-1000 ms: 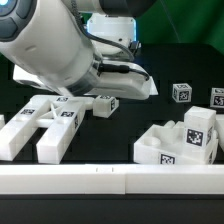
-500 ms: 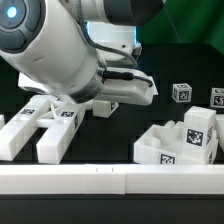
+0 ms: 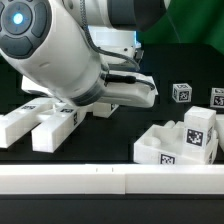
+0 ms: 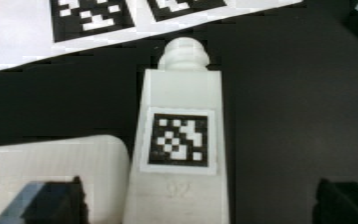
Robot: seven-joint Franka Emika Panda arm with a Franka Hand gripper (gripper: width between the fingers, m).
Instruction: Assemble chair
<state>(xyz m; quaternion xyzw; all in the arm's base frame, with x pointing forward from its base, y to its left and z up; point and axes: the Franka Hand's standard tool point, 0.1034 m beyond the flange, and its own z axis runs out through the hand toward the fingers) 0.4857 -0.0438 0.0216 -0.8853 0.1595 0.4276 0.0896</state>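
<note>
The long white bar (image 4: 178,190) reaches down between my gripper's fingers, beside the second white piece (image 4: 48,165). My gripper would hold the bar if it closed now, so I need to close.
In the wrist view a long white chair bar (image 4: 179,130) with a black-and-white tag and a rounded peg tip (image 4: 188,50) lies on the black table. My gripper (image 4: 197,208) is open above it, one dark finger (image 4: 51,205) on each side and gaps between fingers and bar. A second white piece (image 4: 48,165) lies beside it. In the exterior view two white bars (image 3: 55,128) (image 3: 18,125) lie side by side under the arm, whose bulk hides the fingers. A chunky tagged chair block (image 3: 180,145) sits at the exterior view's right.
The marker board (image 4: 51,45) lies just beyond the bar's peg end. Two small tagged cubes (image 3: 182,92) (image 3: 218,97) stand at the back on the exterior view's right. A long white rail (image 3: 110,180) runs along the front edge.
The arm has come down and toward the exterior view's right, covering more of the bars beneath it. The bars have shifted a little and the block has stayed where it was.
</note>
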